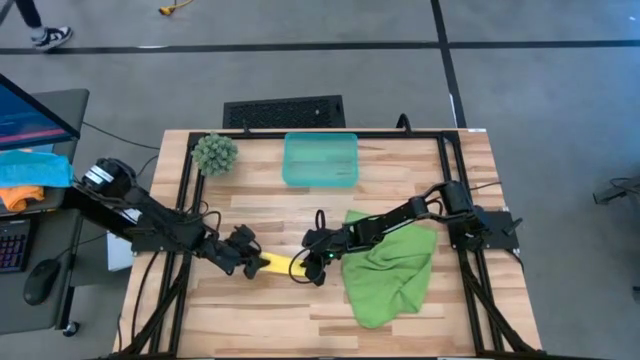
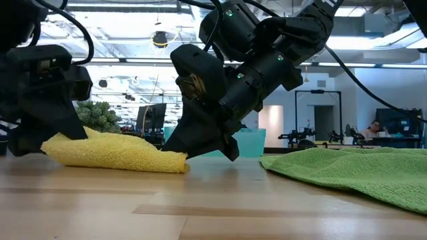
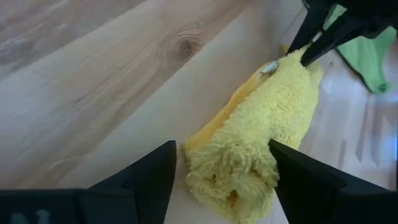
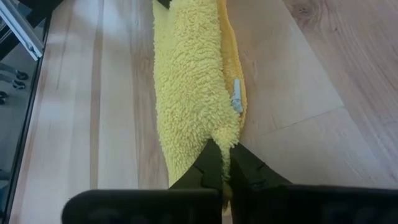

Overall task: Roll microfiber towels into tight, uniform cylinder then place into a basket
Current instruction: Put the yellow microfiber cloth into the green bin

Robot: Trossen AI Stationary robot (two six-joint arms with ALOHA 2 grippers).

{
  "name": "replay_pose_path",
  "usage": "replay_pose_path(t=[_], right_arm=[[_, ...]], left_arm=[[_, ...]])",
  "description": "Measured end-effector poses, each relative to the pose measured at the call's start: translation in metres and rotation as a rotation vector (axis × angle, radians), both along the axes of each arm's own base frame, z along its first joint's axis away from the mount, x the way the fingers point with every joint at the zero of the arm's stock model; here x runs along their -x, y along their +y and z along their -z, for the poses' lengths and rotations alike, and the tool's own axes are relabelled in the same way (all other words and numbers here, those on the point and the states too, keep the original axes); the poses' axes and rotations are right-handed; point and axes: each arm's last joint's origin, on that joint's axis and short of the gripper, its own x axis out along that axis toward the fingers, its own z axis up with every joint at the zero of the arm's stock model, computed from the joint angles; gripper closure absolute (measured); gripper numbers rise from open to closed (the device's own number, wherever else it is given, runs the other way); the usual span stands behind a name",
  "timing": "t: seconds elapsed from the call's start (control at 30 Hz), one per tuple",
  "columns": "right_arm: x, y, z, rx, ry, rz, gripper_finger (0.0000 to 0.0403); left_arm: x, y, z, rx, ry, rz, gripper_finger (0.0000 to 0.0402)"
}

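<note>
I should grab the yellow towel next with my left gripper by its fuzzy rolled end [image 1: 266, 262]. Then I will lift the rolled towel into the basket [image 1: 320, 160].
The yellow towel [image 1: 281, 265] lies rolled up on the table, its length running left to right. My right gripper [image 4: 227, 155] is shut on its right end. My left gripper [image 3: 221, 155] is open at the roll's left end [image 3: 230, 177], one finger on each side of it. The lime green towel [image 1: 392, 268] lies loosely spread on the table's right half, partly under my right arm. The teal basket [image 1: 320, 160] stands at the far middle of the table. My right gripper pinches the roll's right end [image 4: 219, 134] between its two fingertips. It comes slanting down from the table's right, its fingers lying along the roll. The roll rests on the table. My left gripper straddles the roll's left end; whether its fingers [image 3: 292, 180] touch it I cannot tell.
A fuzzy green plant [image 1: 214, 152] sits at the far left corner, beside the basket. Bare wood lies along the near edge and between the roll and the basket. A black frame [image 1: 450, 180] runs along the table's sides.
</note>
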Motion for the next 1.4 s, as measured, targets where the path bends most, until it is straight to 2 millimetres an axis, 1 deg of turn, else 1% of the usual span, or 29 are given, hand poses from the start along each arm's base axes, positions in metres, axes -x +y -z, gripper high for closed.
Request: replay_pose_path(t=[0.07,0.17,0.33,0.47,0.53,0.6,0.73,0.83,0.97,1.03,1.1,1.23,1.4], right_arm=[[0.000,0.000,0.000,0.000,0.000,0.000,0.0385],[0.000,-0.001,0.000,-0.002,0.000,0.000,0.0381],[0.000,-0.001,0.000,-0.001,0.001,0.000,0.0384],[0.000,-0.001,0.000,0.004,-0.001,-0.005,0.0384],[0.000,-0.001,0.000,0.005,-0.001,-0.005,0.0383],[0.000,-0.001,0.000,0.008,-0.003,-0.008,0.0384],[0.000,-0.001,-0.002,0.025,-0.009,-0.023,0.0388],[0.000,-0.003,-0.005,0.032,-0.015,-0.030,0.0388],[0.001,-0.008,-0.006,0.035,-0.005,-0.026,0.0387],[0.002,-0.009,-0.012,0.056,-0.007,-0.036,0.0388],[0.003,-0.010,-0.014,0.080,-0.008,-0.037,0.0388],[0.010,-0.014,-0.033,0.162,0.015,-0.001,0.0388],[0.019,-0.029,-0.056,0.265,0.047,0.060,0.0389]], left_arm=[[-0.001,-0.001,0.000,0.008,-0.012,0.016,0.0185],[-0.002,-0.002,0.003,-0.010,-0.002,0.028,0.0222],[-0.006,-0.003,0.010,-0.053,-0.005,0.053,0.0298],[-0.008,-0.005,0.011,-0.082,-0.017,0.088,0.0360],[-0.008,-0.005,0.011,-0.088,-0.018,0.100,0.0385],[-0.008,-0.005,0.011,-0.091,-0.018,0.104,0.0391],[-0.009,-0.006,0.011,-0.102,-0.025,0.135,0.0381],[-0.009,-0.006,0.008,-0.115,-0.036,0.164,0.0383],[-0.011,-0.005,-0.003,-0.139,-0.091,0.190,0.0392],[-0.012,-0.002,-0.008,-0.151,-0.114,0.190,0.0392],[-0.013,0.002,-0.012,-0.161,-0.132,0.184,0.0389],[-0.017,0.013,-0.018,-0.190,-0.148,0.174,0.0388],[-0.026,0.034,-0.027,-0.246,-0.170,0.161,0.0387]])
